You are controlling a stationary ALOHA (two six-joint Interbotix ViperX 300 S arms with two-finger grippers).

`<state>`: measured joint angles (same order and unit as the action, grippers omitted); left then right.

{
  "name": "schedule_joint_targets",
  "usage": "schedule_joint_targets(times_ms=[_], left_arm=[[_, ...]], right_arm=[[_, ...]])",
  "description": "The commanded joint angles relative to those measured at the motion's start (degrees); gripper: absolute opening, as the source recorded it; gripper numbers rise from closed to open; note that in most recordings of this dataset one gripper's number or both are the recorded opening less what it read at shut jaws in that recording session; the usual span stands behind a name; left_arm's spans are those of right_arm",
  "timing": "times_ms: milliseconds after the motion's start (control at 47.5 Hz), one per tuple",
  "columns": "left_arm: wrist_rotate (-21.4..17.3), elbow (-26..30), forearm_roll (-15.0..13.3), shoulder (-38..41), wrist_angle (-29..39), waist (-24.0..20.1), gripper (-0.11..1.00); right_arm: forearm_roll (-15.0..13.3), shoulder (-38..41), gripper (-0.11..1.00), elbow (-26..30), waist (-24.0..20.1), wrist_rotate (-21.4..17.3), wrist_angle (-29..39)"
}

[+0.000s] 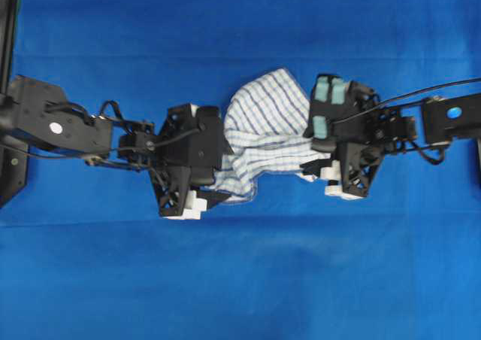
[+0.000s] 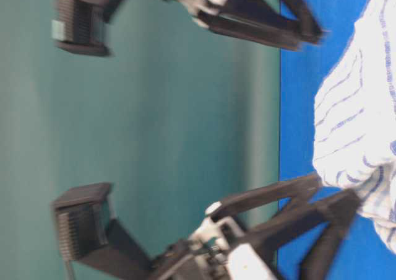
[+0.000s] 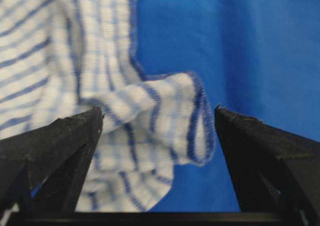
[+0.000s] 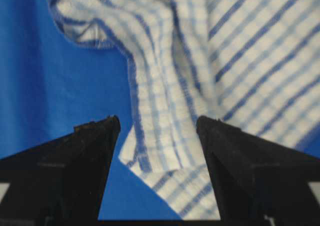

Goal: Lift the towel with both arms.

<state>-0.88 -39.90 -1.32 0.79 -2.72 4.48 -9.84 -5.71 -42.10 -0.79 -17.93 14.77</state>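
Observation:
I need to lift the towel (image 1: 267, 125), so my right gripper will next pinch its hemmed corner flap, which is lying flat between my open fingers.
The towel (image 1: 267, 125), white with thin blue checks, lies crumpled on the blue tablecloth between the two arms. My left gripper (image 1: 219, 158) is at its left edge and stands open. In the left wrist view a folded corner of the towel (image 3: 145, 131) sits between the spread fingers of the left gripper (image 3: 159, 111). My right gripper (image 1: 312, 148), with teal pads, is at the towel's right edge, also open. In the right wrist view the right gripper (image 4: 157, 120) has its fingers apart around a hemmed flap of the towel (image 4: 165, 136). Neither gripper pinches the cloth.
The blue tablecloth (image 1: 240, 280) covers the whole surface around the towel. In the table-level view the towel (image 2: 359, 119) shows at the right on the cloth (image 2: 297, 106), with black gripper parts at the top and bottom against a teal wall.

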Motion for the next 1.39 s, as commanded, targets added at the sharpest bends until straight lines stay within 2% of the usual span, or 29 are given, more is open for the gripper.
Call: schedule_joint_targets(times_ms=[0,337,506,590,653,737,822,864,1159,1370], left_arm=[[0.18,0.53,-0.09,1.49,-2.55,0.53,0.88],[1.14,0.70,-0.09,8.17,-5.54,0.53,0.88],[1.14,0.62,-0.09,8.35,-5.27,0.44,0.83],[1.14,0.53,-0.18,8.26,-5.10,0.26,0.68],[1.14,0.35,-0.09,8.17,-4.92,0.09,0.49],[1.14,0.26,-0.18,8.09,-4.57,0.09,0.23],[1.14,0.44,-0.18,7.73,-3.96,-0.09,0.06],[1.14,0.44,-0.09,7.56,-3.69,-0.09,0.06],[1.05,0.70,-0.09,3.78,-0.09,-0.35,0.06],[0.88,1.67,-0.09,-3.96,5.62,-0.35,0.06]], right_arm=[[0.00,1.58,0.66,0.44,-0.44,-0.09,-2.20],[0.00,8.53,0.66,0.70,-1.93,-0.09,-5.45],[0.00,9.23,0.65,0.88,-1.93,0.00,-5.63],[-0.18,9.23,0.63,0.88,-1.93,0.09,-5.71],[-0.18,9.23,0.55,0.97,-1.85,0.09,-5.63],[-0.18,9.23,0.33,0.97,-1.76,0.09,-5.63],[-0.18,9.14,0.07,0.97,-1.76,0.09,-5.63],[-0.18,9.14,-0.01,0.97,-1.76,0.09,-5.63],[-0.18,8.00,-0.01,1.32,-1.67,0.09,-5.45],[-0.18,1.23,-0.01,2.64,-1.67,0.00,-1.41]])
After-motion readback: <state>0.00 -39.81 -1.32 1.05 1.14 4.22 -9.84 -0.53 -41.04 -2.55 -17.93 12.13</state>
